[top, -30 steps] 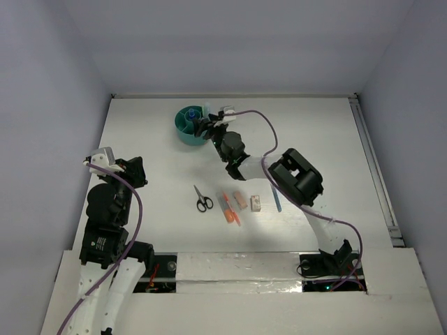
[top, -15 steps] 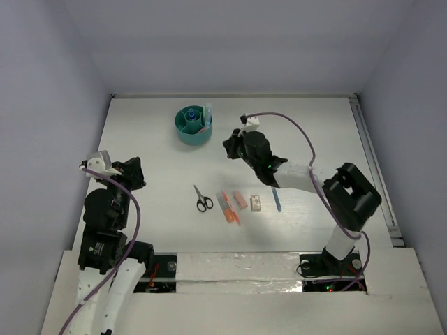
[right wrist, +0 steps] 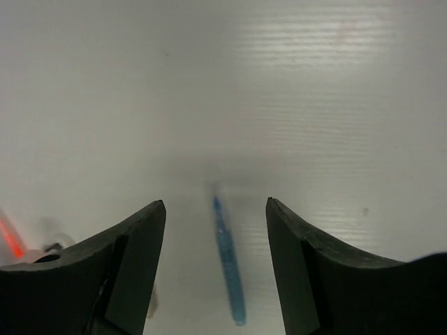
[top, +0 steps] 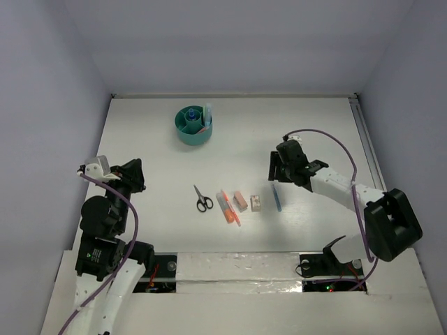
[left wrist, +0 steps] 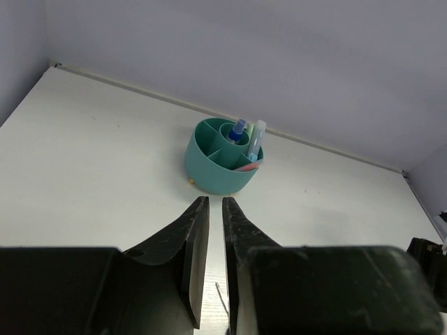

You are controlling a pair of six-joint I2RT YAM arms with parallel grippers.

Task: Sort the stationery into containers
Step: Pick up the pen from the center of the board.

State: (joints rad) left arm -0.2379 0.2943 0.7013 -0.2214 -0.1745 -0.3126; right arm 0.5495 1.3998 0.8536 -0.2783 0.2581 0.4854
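My right gripper must come down before closing on the blue pen (top: 277, 197); its open fingers are above the pen.
The round teal organiser (top: 193, 125) stands at the far middle-left; in the left wrist view (left wrist: 223, 157) it holds a blue-capped bottle (left wrist: 238, 128), a pale blue marker (left wrist: 255, 137) and something pink. Black-handled scissors (top: 202, 199), orange pens (top: 228, 208), a pink eraser (top: 240, 201), a white eraser (top: 255, 203) and a blue pen (top: 277, 197) lie in a row at the near middle. My right gripper (top: 278, 167) is open and empty, just above the blue pen (right wrist: 229, 269), whose far end lies between the fingers. My left gripper (top: 133, 174) is slightly open and empty at the near left.
The white table ends at walls on the left, back and right. A metal rail (top: 374, 167) runs along the right edge. A purple cable (top: 328, 139) loops over the right arm. The left gripper (left wrist: 215, 201) points toward the organiser from well short of it.
My right gripper has swung from the organiser back right and toward me, ending over the blue pen. The pale blue marker now stands in the organiser. The left arm shifted slightly.
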